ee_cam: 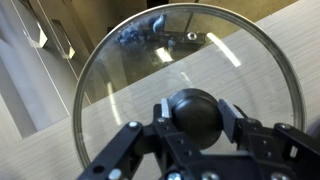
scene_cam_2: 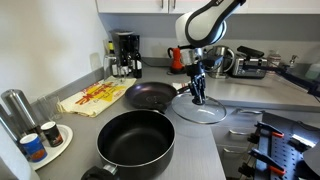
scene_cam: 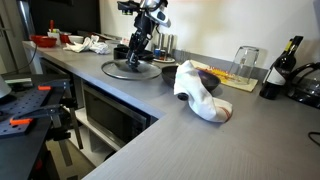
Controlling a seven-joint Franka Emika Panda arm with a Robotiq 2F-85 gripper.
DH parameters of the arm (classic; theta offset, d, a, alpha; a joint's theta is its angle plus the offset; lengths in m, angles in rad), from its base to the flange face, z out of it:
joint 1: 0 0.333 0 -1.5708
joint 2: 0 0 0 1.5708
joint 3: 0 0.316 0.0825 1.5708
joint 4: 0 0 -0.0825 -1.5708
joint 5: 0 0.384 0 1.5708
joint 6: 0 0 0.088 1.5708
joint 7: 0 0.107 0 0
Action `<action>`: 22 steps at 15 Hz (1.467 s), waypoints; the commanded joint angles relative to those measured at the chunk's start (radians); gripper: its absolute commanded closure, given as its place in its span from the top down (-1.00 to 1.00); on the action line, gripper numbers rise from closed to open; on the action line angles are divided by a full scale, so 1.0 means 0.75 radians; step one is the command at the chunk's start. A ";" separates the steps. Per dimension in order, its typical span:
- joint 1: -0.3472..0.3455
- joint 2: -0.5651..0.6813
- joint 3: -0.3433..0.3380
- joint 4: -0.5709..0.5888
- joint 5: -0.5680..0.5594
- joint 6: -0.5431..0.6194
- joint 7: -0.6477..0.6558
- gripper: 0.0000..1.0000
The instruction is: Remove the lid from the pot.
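Observation:
The lid's rim still hovers out past the counter's front edge, so it is too early to release. The lid comes down onto the counter next, before my gripper releases it.
The lid is a round glass disc with a metal rim and a dark centre knob. It is held above the grey counter in both exterior views. My gripper comes down from above, with its two fingers pressed against either side of the knob. It also shows in both exterior views. The pot is wide and black and stands uncovered at the front of the counter, apart from the lid.
A black frying pan lies beside the pot. A white cloth, a glass jar and a wine bottle are on the counter. A coffee maker, a yellow cloth and cans stand nearby.

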 commanded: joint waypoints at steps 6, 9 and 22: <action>0.066 0.185 0.043 0.096 0.002 0.012 -0.002 -0.50; 0.088 0.231 0.055 0.133 -0.003 0.008 -0.001 -0.50; 0.094 0.341 0.054 0.223 0.007 0.001 -0.015 -0.50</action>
